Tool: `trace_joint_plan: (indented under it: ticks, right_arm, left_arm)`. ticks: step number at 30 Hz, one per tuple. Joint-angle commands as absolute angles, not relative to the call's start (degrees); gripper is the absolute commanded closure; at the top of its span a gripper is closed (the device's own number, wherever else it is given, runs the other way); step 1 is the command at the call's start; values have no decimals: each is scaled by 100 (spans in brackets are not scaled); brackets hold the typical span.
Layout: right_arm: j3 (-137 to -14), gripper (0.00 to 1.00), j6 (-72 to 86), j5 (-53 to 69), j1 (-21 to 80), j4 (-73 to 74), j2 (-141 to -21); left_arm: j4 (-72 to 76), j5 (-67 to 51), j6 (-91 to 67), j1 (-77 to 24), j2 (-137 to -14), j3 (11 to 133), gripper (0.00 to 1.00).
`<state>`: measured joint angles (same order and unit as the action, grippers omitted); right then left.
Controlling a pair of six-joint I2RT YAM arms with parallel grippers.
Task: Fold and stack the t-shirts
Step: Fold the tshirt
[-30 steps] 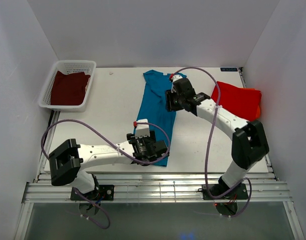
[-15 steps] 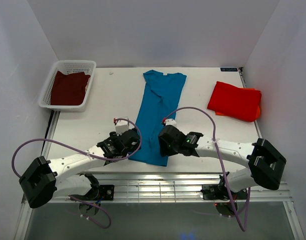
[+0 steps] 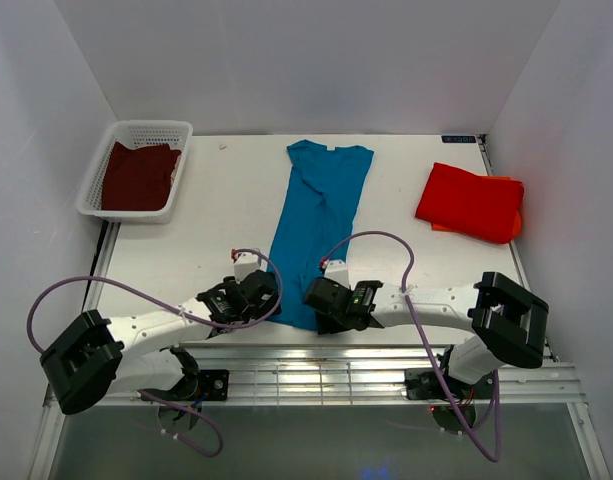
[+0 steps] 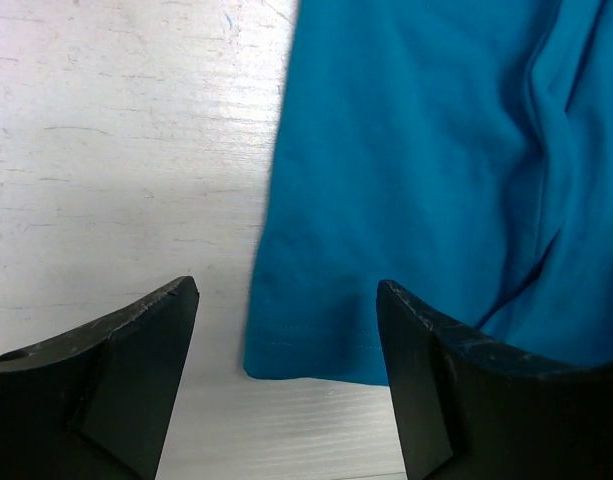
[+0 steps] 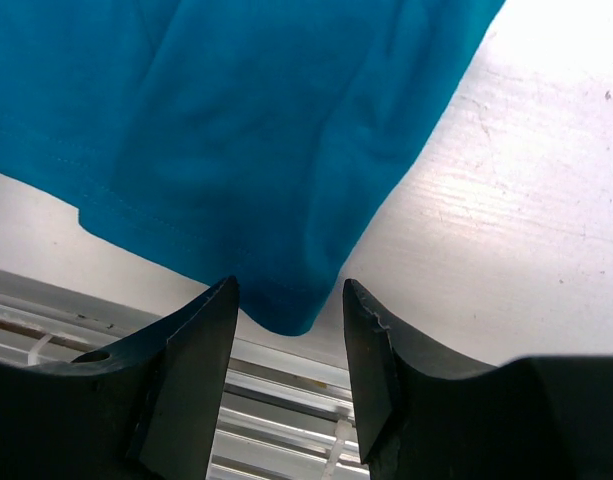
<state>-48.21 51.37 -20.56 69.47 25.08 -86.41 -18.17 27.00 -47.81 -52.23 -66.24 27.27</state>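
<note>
My left gripper grabs the near hem corner, opposite my right gripper's corner, next, to fold the teal-blue t-shirt's hem toward the collar.
The teal-blue t-shirt (image 3: 319, 215) lies as a long narrow strip down the middle of the table, collar at the far end. My left gripper (image 3: 262, 293) is open at its near left hem corner (image 4: 286, 350), which lies between the black fingers (image 4: 136, 370) untouched. Over the near right corner (image 5: 296, 310), my right gripper (image 3: 320, 303) also stands open, the cloth tip between its fingers (image 5: 186, 360). A bright red-orange t-shirt (image 3: 471, 203) lies folded at the right. The dark maroon t-shirt (image 3: 136, 176) sits in the basket.
The white mesh basket (image 3: 172, 130) stands at the far left corner. The table's near edge and metal rails (image 5: 286, 400) run just below the teal hem. White walls close in on three sides.
The right arm swung from the shirt's collar end down to the near hem. The left gripper shifted left off the cloth to the hem's left corner and stayed open.
</note>
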Motion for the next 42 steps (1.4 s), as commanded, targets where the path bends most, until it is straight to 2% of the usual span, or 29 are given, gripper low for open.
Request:
trace_joint_plan:
  ticks: [1, 6, 13, 17, 20, 23, 24, 25, 28, 35, 42]
  right_arm:
    - [-4878, 48, 5528, -2434, 7058, 2733, -8649]
    - [-4659, 48, 5651, -2522, 7058, 2698, -8605]
    - [-4307, 53, 5695, -2496, 7049, 2356, -8648]
    - [-4201, 58, 5599, -2461, 7058, 2145, -8710]
    - [-4210, 67, 5555, -2452, 7049, 2118, -8692]
    - [-4236, 83, 5528, -2452, 7058, 2162, -8675]
    - [-4254, 90, 5528, -2435, 7058, 2188, -8666]
    - [-4263, 92, 5537, -2435, 7058, 2223, -8666]
    - [-4307, 92, 5607, -2461, 7136, 2452, -8657]
    - [-4315, 92, 6029, -2557, 7479, 2882, -8605]
    - [-4316, 92, 6784, -2804, 8094, 3656, -8166]
  left_arm:
    - [-1495, 2567, -4764, -5194, -6671, 2646, 18]
    - [-1362, 2505, -4772, -5186, -6978, 2654, 20]
    - [-1652, 2479, -4913, -5194, -7146, 2742, 38]
    - [-1661, 2364, -4966, -5194, -7084, 2672, 43]
    - [-1679, 2285, -4966, -5194, -6997, 2611, 48]
    - [-1679, 2110, -4983, -5194, -6908, 2584, 58]
    - [-1644, 2048, -4992, -5194, -6847, 2549, 66]
    - [-1617, 1996, -5001, -5203, -6821, 2523, 70]
    - [-1512, 1758, -5036, -5221, -6741, 2382, 83]
    - [-1520, 1740, -5509, -5800, -6785, 2039, 100]
    - [-2293, 2126, -6424, -6897, -6873, 2232, 100]
